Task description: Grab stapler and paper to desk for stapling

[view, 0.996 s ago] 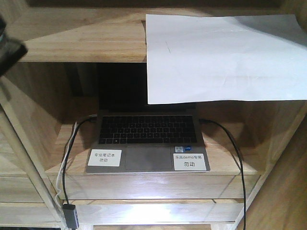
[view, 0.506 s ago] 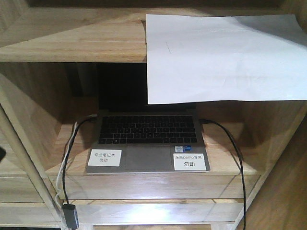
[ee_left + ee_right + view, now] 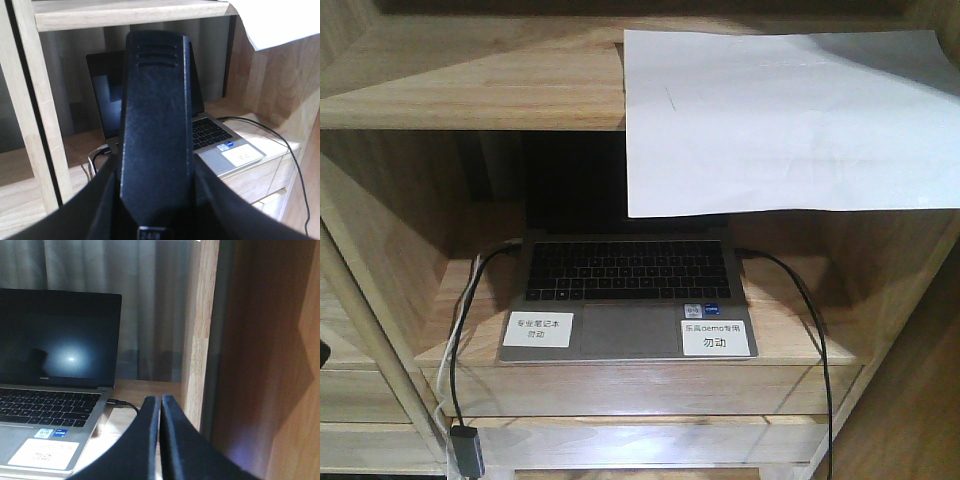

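Observation:
My right gripper grabs the paper by its drooping edge (image 3: 800, 205) next for stapling, since the rest of the paper lies flat on the shelf.
The black stapler (image 3: 157, 100) fills the middle of the left wrist view, standing lengthwise between the dark fingers (image 3: 102, 192) of my left gripper (image 3: 157, 195), which is shut on it. The white paper (image 3: 790, 120) lies on the upper shelf (image 3: 470, 85) and droops over its front edge; one of its corners shows in the left wrist view (image 3: 280, 20). My right gripper (image 3: 161, 401) is shut with nothing between its fingers, hovering by the laptop's right side near a shelf upright. The desk is out of view. Neither gripper shows in the front view.
An open laptop (image 3: 628, 290) with two white labels sits on the middle shelf (image 3: 800, 345), its screen dark. Black and white cables (image 3: 460, 340) trail off its left side and a black cable (image 3: 810, 320) off its right. Wooden uprights (image 3: 200, 330) flank the bay.
A dark shape at the front view's upper left a second ago has dropped down that view's left edge, where only a sliver still shows. Paper and laptop have not moved.

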